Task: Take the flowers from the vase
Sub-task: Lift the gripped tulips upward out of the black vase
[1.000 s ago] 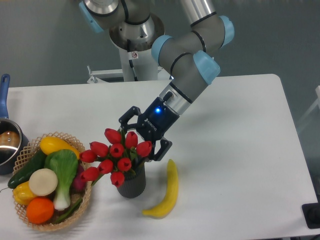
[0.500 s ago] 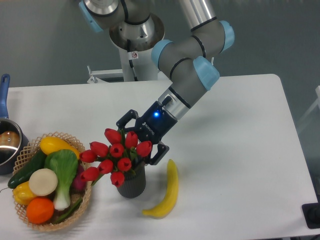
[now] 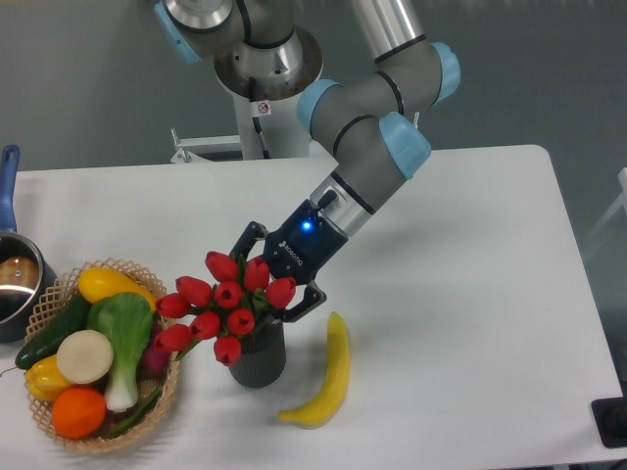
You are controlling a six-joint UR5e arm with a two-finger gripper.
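Observation:
My gripper grabs the flowers by their green stems just under the red buds next, to lift the flowers (image 3: 227, 305) out of the vase (image 3: 259, 360).
The flowers (image 3: 227, 305), a bunch of red tulip buds on green stems, stand in the vase (image 3: 259, 360), a short dark grey ribbed cup near the table's front. My gripper (image 3: 273, 271) comes in from the upper right, tilted down at the bunch. Its jaws are closed on the stems, one black finger (image 3: 247, 235) above the buds and the other (image 3: 310, 298) to their right. The fingertips are hidden behind the tulip heads, where they hold the stems.
A yellow banana (image 3: 330, 372) lies just right of the vase. A wicker basket (image 3: 59, 290) with bok choy, a yellow squash, a yellow pepper, an orange and a cucumber sits at the left, touching the buds' side. A pot (image 3: 14, 280) is at the far left edge.
The gripper has pushed down and left, deeper behind the bunch, and its fingers stand slightly closer together. The tulip heads have shifted a little to the left.

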